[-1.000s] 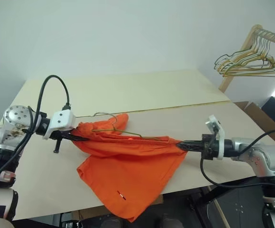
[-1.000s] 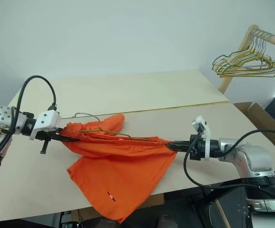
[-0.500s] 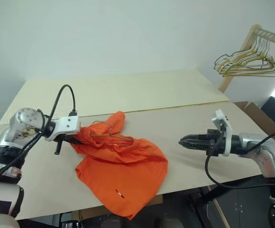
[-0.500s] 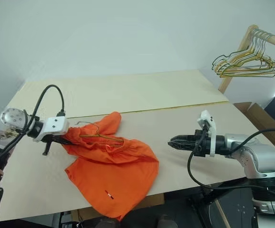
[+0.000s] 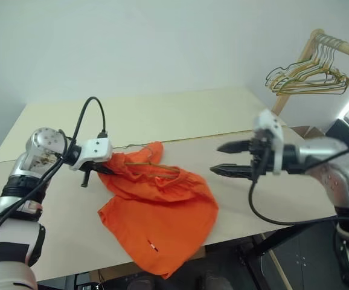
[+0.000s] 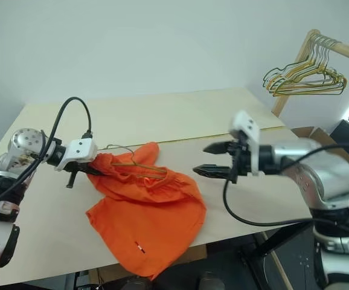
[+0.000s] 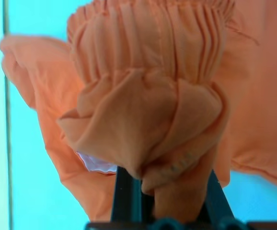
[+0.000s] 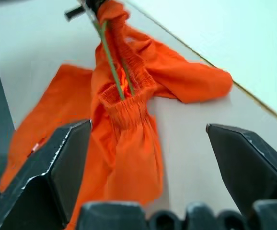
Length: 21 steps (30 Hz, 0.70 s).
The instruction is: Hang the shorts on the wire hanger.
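Observation:
The shorts need to go on the wire hanger (image 8: 110, 62). My right gripper should grab the shorts next by the loose end of the waistband (image 8: 129, 109).
The orange shorts (image 5: 162, 208) lie crumpled on the cream table (image 5: 180, 115), with one leg drooping over the front edge. My left gripper (image 5: 104, 170) is shut on the left end of the gathered waistband (image 7: 148, 120). The thin wire hanger (image 5: 153, 170) is threaded through the waistband, and its hook (image 5: 137, 147) pokes out behind. In the right wrist view the hanger wire (image 8: 110, 62) runs into the bunched waistband. My right gripper (image 5: 215, 159) hovers above the table to the right of the shorts, open and holding nothing, its fingers (image 8: 57, 163) spread wide.
A wooden rack (image 5: 290, 75) at the back right carries a bunch of gold, green and grey hangers (image 5: 310, 75). The table's front edge runs just under the shorts, and a seam (image 5: 235, 134) crosses the tabletop.
My right gripper let go of the waistband's right end, opened wide, rose and swung left. The stretched shorts slumped onto the table. My left gripper shifted slightly right, still gripping.

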Available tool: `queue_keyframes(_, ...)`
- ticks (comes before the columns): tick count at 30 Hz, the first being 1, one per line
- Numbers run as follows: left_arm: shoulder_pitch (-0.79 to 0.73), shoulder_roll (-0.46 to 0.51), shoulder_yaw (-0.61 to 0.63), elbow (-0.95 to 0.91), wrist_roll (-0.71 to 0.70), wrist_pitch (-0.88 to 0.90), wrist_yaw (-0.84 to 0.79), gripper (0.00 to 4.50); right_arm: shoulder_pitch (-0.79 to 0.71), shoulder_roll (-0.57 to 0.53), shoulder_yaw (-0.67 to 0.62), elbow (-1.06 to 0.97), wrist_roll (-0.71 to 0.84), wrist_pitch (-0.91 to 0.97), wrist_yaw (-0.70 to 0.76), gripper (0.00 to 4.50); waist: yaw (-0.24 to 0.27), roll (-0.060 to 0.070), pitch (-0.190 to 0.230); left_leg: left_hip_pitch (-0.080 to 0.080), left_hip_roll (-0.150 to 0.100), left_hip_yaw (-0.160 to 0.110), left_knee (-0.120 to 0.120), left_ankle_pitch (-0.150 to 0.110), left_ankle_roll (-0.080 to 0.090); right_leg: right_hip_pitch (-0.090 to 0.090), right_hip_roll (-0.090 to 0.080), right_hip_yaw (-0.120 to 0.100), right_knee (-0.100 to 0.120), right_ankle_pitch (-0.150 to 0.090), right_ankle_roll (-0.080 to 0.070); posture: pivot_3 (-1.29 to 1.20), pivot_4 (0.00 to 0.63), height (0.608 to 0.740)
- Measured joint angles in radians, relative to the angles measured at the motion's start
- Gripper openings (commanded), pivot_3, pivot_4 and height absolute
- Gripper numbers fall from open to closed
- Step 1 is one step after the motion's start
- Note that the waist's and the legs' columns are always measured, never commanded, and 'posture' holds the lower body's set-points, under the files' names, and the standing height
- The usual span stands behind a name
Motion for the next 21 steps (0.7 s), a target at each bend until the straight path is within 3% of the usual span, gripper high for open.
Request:
queue_keyframes(4, -0.010, -0.017, 0.010, -0.008, -0.001, 0.010, 0.001, 0.00, -0.128, 0.027, 0.198, -0.009, -0.064, 0.136, -0.060, 4.46, -0.001, 0.000, 0.000, -0.009, -0.001, 0.001, 0.002, 0.000, 0.000, -0.008, -0.001, 0.001, 0.003, 0.000, 0.000, 0.01, 0.000, 0.740)
queue_keyframes(10, -0.008, -0.029, 0.017, -0.034, -0.013, 0.029, 0.000, 0.00, -0.177, 0.122, 0.458, 0.097, -0.273, 0.126, -0.160, 4.46, -0.008, 0.000, 0.000, -0.013, -0.002, 0.001, 0.002, 0.000, -0.001, -0.008, 0.000, -0.004, 0.003, 0.001, 0.001, 0.01, 0.000, 0.740)
queue_keyframes(14, -0.007, -0.028, 0.023, -0.047, -0.015, 0.031, 0.001, 0.00, -0.185, 0.172, 0.489, 0.174, -0.340, 0.108, -0.180, 3.26, -0.010, 0.000, 0.000, -0.014, -0.002, 0.000, 0.002, 0.001, -0.002, -0.008, 0.000, -0.006, 0.002, 0.001, 0.002, 0.01, 0.000, 0.740)
queue_keyframes(15, -0.007, -0.028, 0.029, -0.051, -0.015, 0.032, 0.000, 0.00, -0.188, 0.171, 0.488, 0.175, -0.350, 0.099, -0.174, 2.76, -0.011, 0.000, 0.000, -0.014, -0.002, 0.000, 0.002, 0.002, -0.003, -0.008, 0.001, -0.008, 0.002, 0.001, 0.002, 0.01, 0.000, 0.740)
queue_keyframes(21, 0.012, -0.028, 0.048, -0.082, -0.056, 0.019, -0.017, 0.00, -0.184, 0.136, 0.454, 0.159, -0.340, 0.096, -0.106, 0.82, -0.018, 0.000, 0.000, -0.013, -0.002, -0.002, 0.002, 0.002, -0.004, -0.007, 0.001, -0.008, 0.002, 0.001, 0.002, 0.00, 0.000, 0.740)
